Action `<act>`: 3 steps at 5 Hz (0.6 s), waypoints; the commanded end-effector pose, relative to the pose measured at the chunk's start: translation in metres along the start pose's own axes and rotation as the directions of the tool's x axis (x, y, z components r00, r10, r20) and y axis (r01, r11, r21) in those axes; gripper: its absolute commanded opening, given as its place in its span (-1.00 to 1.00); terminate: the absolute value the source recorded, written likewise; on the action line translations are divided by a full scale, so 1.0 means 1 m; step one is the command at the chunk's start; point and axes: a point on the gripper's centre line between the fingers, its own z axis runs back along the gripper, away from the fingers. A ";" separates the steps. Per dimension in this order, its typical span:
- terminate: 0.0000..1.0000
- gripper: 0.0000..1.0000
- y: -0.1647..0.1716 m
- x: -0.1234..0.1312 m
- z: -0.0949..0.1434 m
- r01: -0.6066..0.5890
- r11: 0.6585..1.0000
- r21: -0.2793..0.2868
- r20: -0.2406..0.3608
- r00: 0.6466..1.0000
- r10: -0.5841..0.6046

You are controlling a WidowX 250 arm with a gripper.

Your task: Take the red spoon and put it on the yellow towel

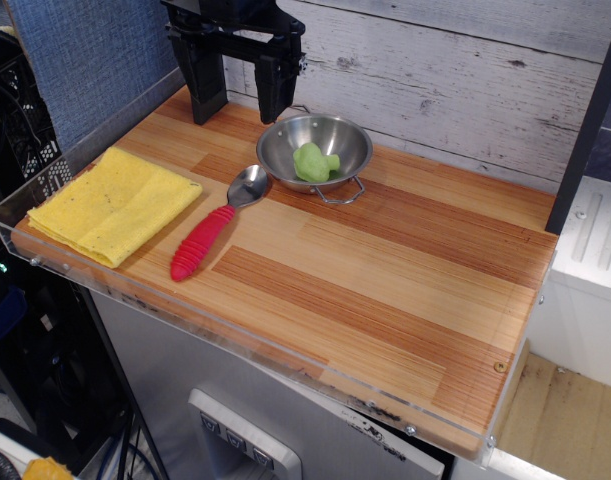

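The robot's gripper needs to lay the red spoon on the yellow towel (115,204) next, so it needs to grab the spoon by its ribbed red handle (203,243).
The red spoon (212,229) lies flat on the wooden table, its ribbed red handle pointing toward the front left and its silver bowl next to the steel bowl. The yellow towel (115,204) lies folded flat at the table's left end, just left of the spoon and apart from it. My gripper (242,80) is black and hangs at the back of the table, above and behind the spoon. Its two fingers stand apart with nothing between them.
A steel bowl (350,140) with a wire handle holds a green object (314,161) at the back middle. A clear acrylic rim (15,200) edges the table's left and front. A white plank wall (455,70) stands behind; a dark post (590,120) is at right.
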 end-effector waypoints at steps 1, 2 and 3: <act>-1.00 1.00 0.000 0.000 0.000 0.000 1.000 0.000 0.000 1.000 0.000; -1.00 1.00 0.007 -0.010 -0.014 -0.001 0.999 -0.033 -0.024 1.000 0.000; -1.00 1.00 0.014 -0.027 -0.027 -0.025 0.998 -0.056 -0.057 0.998 0.022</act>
